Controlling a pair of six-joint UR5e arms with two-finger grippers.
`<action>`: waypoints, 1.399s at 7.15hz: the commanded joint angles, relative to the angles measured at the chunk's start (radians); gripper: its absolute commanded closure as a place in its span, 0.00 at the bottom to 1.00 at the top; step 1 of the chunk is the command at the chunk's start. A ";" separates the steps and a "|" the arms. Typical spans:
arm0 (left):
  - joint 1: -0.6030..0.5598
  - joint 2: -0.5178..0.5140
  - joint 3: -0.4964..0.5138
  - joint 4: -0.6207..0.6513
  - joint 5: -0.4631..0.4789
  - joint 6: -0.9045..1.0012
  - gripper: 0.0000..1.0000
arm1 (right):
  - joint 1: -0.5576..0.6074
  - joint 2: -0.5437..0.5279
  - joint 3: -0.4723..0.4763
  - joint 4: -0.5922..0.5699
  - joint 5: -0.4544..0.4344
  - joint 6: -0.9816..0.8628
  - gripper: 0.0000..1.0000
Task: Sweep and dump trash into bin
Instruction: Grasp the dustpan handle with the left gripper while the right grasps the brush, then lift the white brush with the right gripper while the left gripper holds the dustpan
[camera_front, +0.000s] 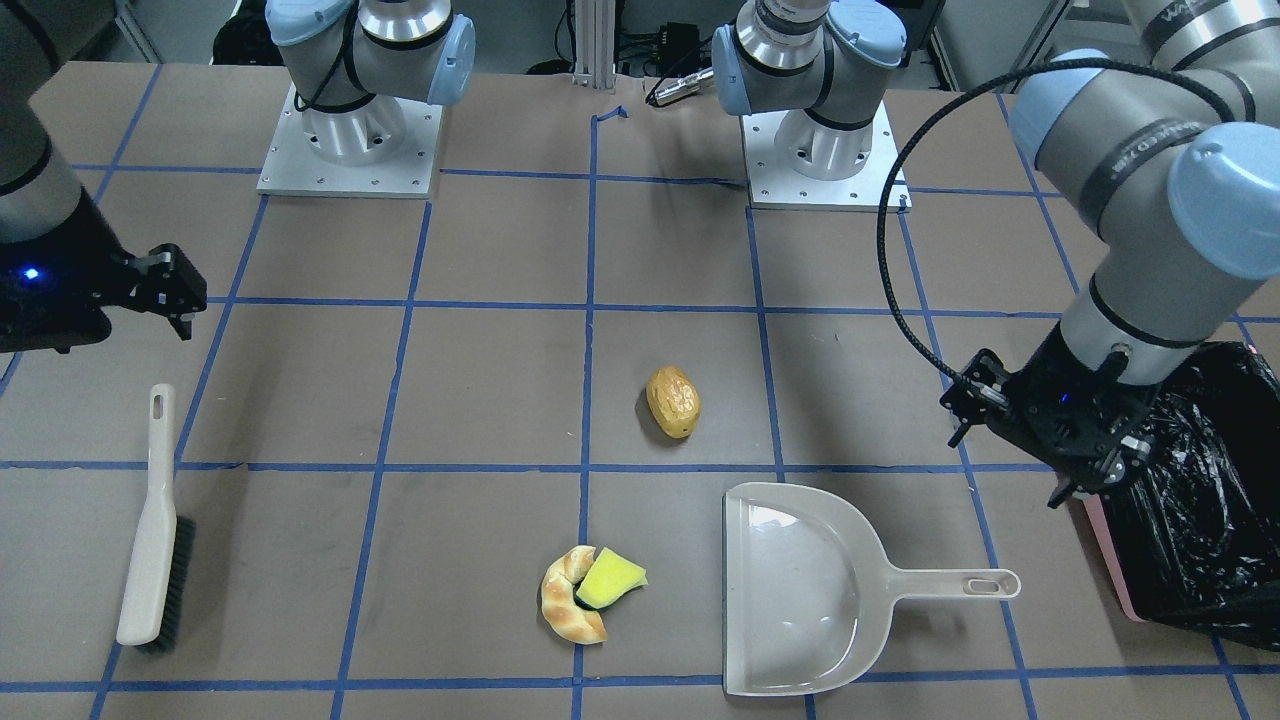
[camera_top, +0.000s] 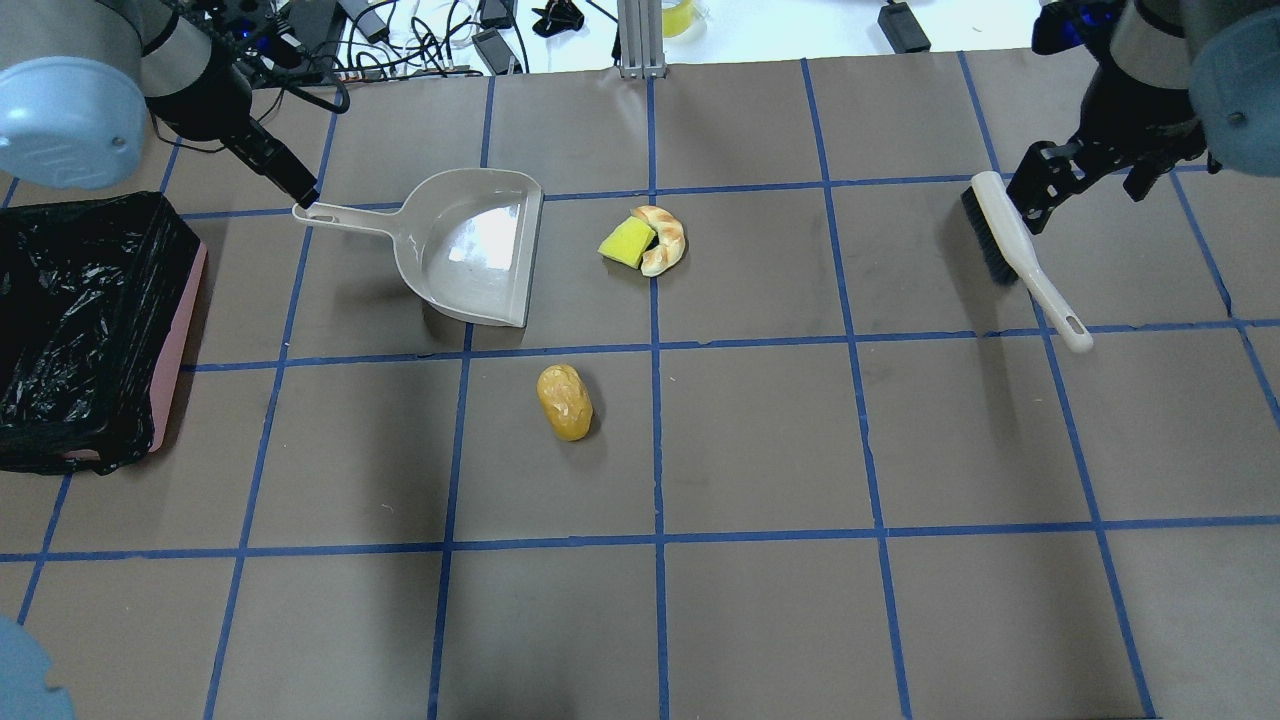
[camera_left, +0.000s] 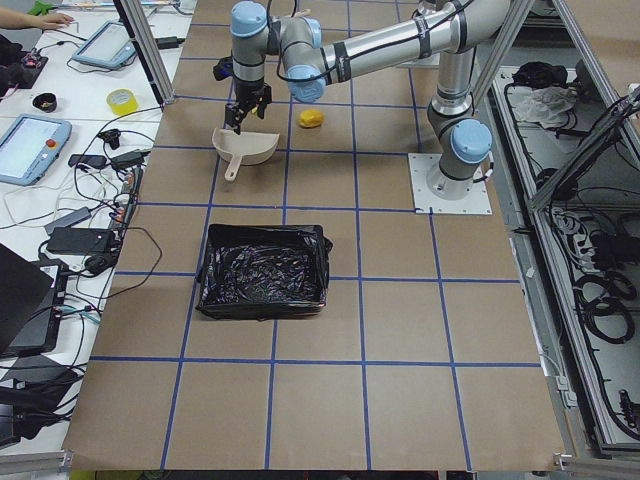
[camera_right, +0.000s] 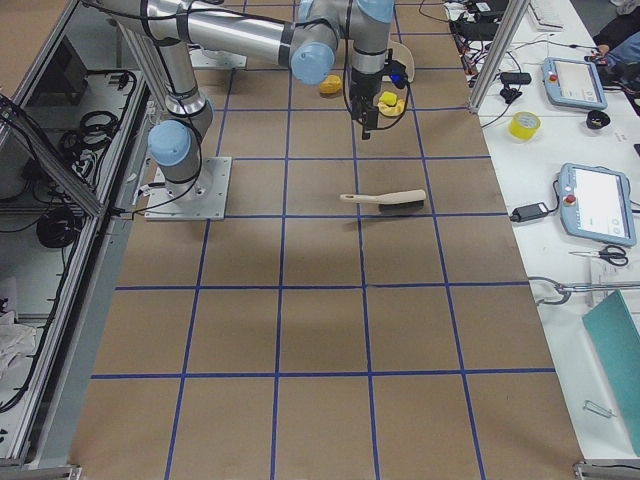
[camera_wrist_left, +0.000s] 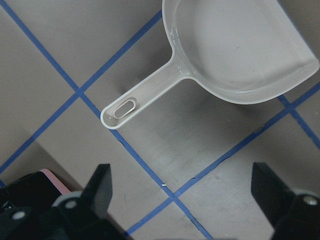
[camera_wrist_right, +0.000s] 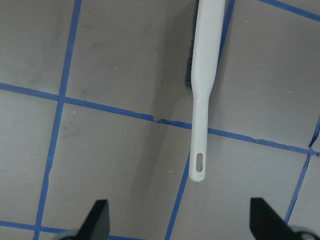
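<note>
The cream brush widens into a bristled head (camera_front: 156, 576), so I will next use my right gripper to grab it by its slim handle (camera_front: 161, 438), where the fingers fit around.
The trash lies on the table: a golden-brown potato-like lump (camera_front: 673, 402), and a tan croissant piece (camera_front: 567, 600) touching a yellow-green sponge wedge (camera_front: 608, 580). The cream dustpan (camera_front: 800, 590) lies empty beside them. The pink bin (camera_front: 1110, 545) with its black bag stands well in on the table. My left gripper (camera_front: 1010, 455) is open and empty above the dustpan handle's end (camera_wrist_left: 120, 109). My right gripper (camera_front: 175, 290) is open and empty above the cream brush (camera_wrist_right: 205, 100), which lies flat on the table.
Both arm bases (camera_front: 350, 140) stand at the robot's side of the table. The brush (camera_top: 1015, 250) lies far from the trash (camera_top: 640, 240), with bare taped table between. Cables and devices lie beyond the table's far edge (camera_top: 400, 40).
</note>
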 joint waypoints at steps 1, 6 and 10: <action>0.008 -0.111 0.002 0.140 -0.015 0.239 0.01 | -0.115 0.079 0.066 -0.139 0.130 -0.235 0.00; 0.007 -0.280 0.086 0.190 -0.036 0.561 0.06 | -0.160 0.237 0.157 -0.370 0.068 -0.245 0.00; 0.002 -0.308 0.050 0.173 -0.075 0.610 0.08 | -0.158 0.264 0.158 -0.350 0.071 -0.190 0.01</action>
